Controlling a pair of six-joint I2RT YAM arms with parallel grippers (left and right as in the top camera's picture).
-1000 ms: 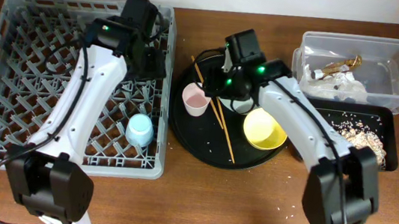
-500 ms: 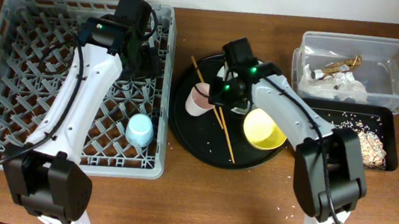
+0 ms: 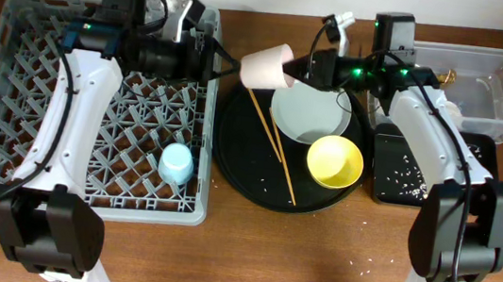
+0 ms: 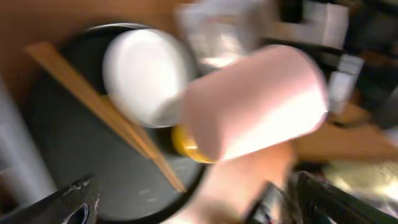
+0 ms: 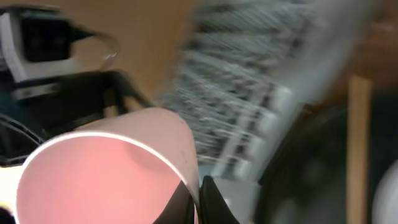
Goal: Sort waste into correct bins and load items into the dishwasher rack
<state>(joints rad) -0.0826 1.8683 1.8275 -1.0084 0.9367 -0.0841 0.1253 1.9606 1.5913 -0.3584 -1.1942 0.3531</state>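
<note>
My left gripper will next grab the pink cup around its base end, so the cup's rim stays free and the cup can go rim-first into the dishwasher rack.
The pink cup hangs on its side above the back edge of the round black tray, rim towards my right gripper, which is shut on that rim. The right wrist view shows the fingers pinching the cup wall. My left gripper points right, open, just left of the cup's base. Its wrist view shows the cup ahead of the wide jaws. The plate, yellow bowl and chopsticks lie on the round tray. The blue cup stands in the dishwasher rack.
The round black tray sits between the rack and the bins. The clear tub at the back right holds white napkins and a wrapper. The shallow black tray in front of it holds crumbs. My right arm crosses above both bins.
My right gripper has shut on the pink cup's rim, lifted it off the round tray and carried it back. My left arm has swung from over the rack to face it.
</note>
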